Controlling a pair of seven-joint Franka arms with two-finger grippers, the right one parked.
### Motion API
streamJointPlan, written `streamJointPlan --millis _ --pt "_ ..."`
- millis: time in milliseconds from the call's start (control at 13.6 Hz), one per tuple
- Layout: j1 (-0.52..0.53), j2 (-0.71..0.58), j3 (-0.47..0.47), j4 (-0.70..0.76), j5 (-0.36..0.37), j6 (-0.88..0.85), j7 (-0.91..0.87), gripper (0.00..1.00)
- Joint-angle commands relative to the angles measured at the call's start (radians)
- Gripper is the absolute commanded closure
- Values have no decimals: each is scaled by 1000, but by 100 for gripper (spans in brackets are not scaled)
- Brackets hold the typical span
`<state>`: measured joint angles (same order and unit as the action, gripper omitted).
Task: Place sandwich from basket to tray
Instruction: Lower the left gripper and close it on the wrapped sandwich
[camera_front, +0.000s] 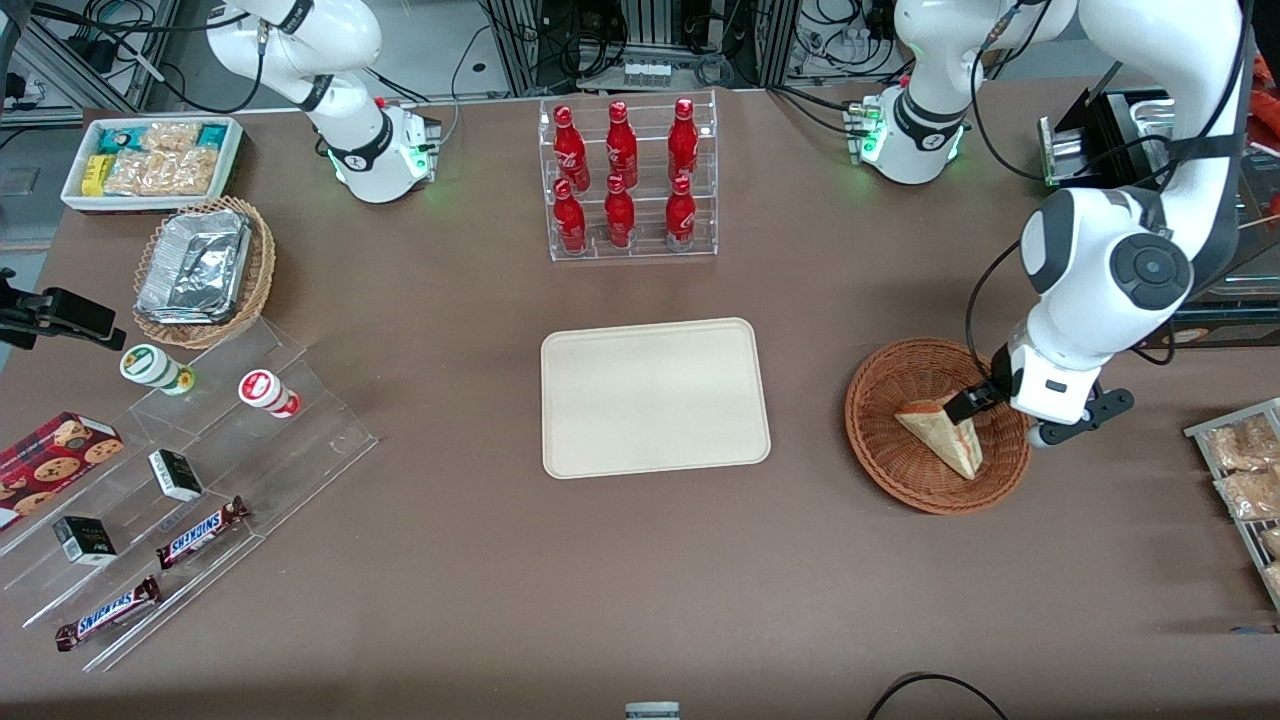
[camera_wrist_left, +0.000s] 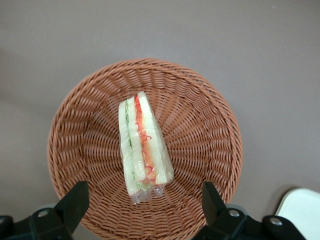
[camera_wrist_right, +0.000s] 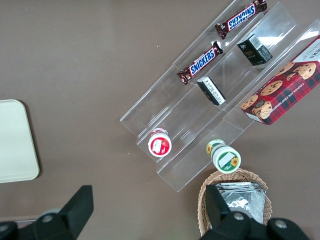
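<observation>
My left gripper next needs to grab the sandwich, by the near end of its wrapped wedge (camera_front: 942, 438), to move it onto the tray (camera_front: 655, 396).
The sandwich (camera_front: 945, 432), a clear-wrapped white wedge with red and green filling, lies in the round reddish-brown wicker basket (camera_front: 885, 440) toward the working arm's end of the table. It also shows in the left wrist view (camera_wrist_left: 142, 145), resting on edge in the basket (camera_wrist_left: 200, 130). My left gripper (camera_front: 990, 410) hangs well above the basket, near over its middle. In the wrist view the gripper (camera_wrist_left: 145, 202) is open and empty, its black fingers (camera_wrist_left: 75, 200) standing wide on either side of the sandwich's wrapped end. The cream-beige tray (camera_front: 655, 396) lies empty at the table's middle.
A clear rack of several red bottles (camera_front: 625, 180) stands farther from the front camera than the tray. A wire rack of snack packets (camera_front: 1245, 480) sits at the working arm's table edge. Acrylic steps with candy bars (camera_front: 195, 530), a foil-tray basket (camera_front: 205, 270) and a white snack bin (camera_front: 150, 160) lie toward the parked arm's end.
</observation>
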<state>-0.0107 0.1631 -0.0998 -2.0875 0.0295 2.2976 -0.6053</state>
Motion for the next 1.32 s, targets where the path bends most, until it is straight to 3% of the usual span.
streamJointPlan --millis 0,734,807,954,1028,1248 --pt "3 7 -6 -60 13 93 -128 0" --pt "0 113 -12 -115 13 241 -189 0" --pt "0 124 -12 -114 13 253 -189 12" --pt "0 127 -12 -108 12 253 -191 83" --pt "0 125 -12 -103 13 253 -188 100" --pt "-2 110 -14 -77 15 234 -172 100"
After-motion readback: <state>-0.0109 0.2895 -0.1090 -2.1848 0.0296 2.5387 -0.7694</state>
